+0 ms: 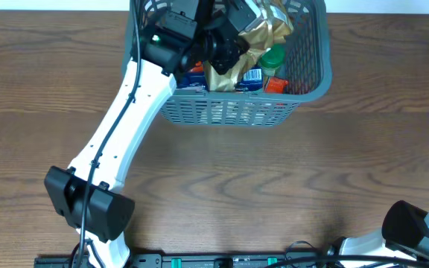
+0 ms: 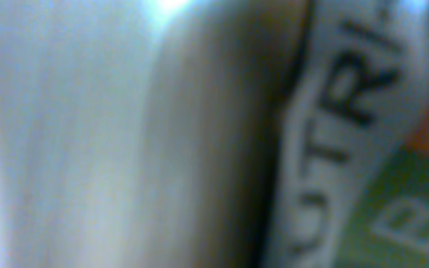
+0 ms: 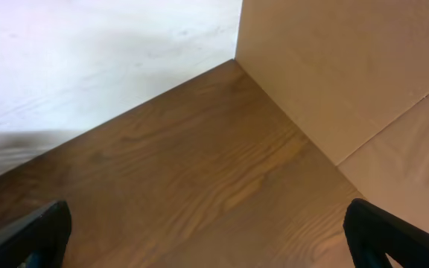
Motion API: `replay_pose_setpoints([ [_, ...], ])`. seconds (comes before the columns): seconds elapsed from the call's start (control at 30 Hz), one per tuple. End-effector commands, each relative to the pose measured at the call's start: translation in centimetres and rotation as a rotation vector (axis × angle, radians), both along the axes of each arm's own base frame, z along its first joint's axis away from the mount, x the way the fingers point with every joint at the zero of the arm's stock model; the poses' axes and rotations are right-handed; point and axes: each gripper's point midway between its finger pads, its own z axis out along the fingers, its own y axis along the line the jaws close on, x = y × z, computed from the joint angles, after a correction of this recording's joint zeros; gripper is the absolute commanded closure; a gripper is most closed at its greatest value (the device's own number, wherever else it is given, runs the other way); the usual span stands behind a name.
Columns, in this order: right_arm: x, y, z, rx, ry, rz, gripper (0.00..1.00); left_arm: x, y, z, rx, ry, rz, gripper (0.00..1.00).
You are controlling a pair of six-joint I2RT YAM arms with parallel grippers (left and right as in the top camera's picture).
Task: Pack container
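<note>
The gold packet's lower end (image 1: 220,83) is inside the container's front rim (image 1: 231,95) and the packet would settle inside if released, so it is time for my left gripper to open now.
The grey-teal slatted container (image 1: 229,112) stands at the far middle of the table and holds several packets. A crumpled gold packet (image 1: 263,33) lies on top, with blue (image 1: 252,77), green (image 1: 274,58) and orange (image 1: 275,84) items beside it. My left gripper (image 1: 229,41) is down inside the container, against the gold packet; its fingers are hidden. The left wrist view is a blurred close-up of a pale surface (image 2: 73,134) and a packet with dark letters (image 2: 348,97). My right gripper (image 3: 207,238) is open and empty above bare wood.
The right arm (image 1: 415,231) rests at the near right corner of the table. The right wrist view shows the wooden tabletop (image 3: 199,186), a white floor area beyond its edge and a beige wall (image 3: 334,67).
</note>
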Motion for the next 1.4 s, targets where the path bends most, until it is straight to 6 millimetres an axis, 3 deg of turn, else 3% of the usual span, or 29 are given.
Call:
replay_pose_setpoints([
  [0.0, 0.2, -0.2, -0.4, 0.017, 0.002, -0.009, 0.01, -0.5, -0.2, 3.9, -0.045, -0.101, -0.033, 0.78],
  [0.07, 0.2, -0.2, -0.4, 0.017, 0.002, -0.009, 0.01, -0.4, 0.0, 3.9, -0.043, -0.101, -0.026, 0.02],
  [0.3, 0.2, -0.2, -0.4, 0.017, 0.002, -0.009, 0.01, 0.2, 1.6, 4.9, -0.033, -0.129, 0.029, 0.01],
  [0.43, 0.2, -0.2, -0.4, 0.017, 0.002, -0.009, 0.01, 1.8, 6.1, 7.3, 0.059, -0.237, 0.227, 0.01],
  [0.6, 0.2, -0.2, -0.4, 0.017, 0.002, -0.009, 0.01, 1.7, 14.3, 12.5, 0.09, -0.341, 0.576, 0.02],
  [0.77, 0.2, -0.2, -0.4, 0.017, 0.002, -0.009, 0.01, -1.8, 26.0, 16.6, 0.036, -0.364, 1.095, 0.02],
  [0.9, 0.2, -0.2, -0.4, 0.017, 0.002, -0.009, 0.01, -6.0, 33.9, 18.1, 0.073, -0.385, 1.363, 0.02],
  [1.03, 0.2, -0.2, -0.4, 0.017, 0.002, -0.009, 0.01, -9.0, 39.1, 18.2, 0.116, -0.369, 1.505, 0.01],
  [1.17, 0.2, -0.2, -0.4, 0.017, 0.002, -0.009, 0.01, -10.4, 41.7, 17.7, 0.155, -0.34, 1.579, 0.02],
  [1.37, 0.2, -0.2, -0.4, 0.017, 0.002, -0.009, 0.01, -10.5, 42.0, 17.6, 0.16, -0.337, 1.587, 0.01],
])
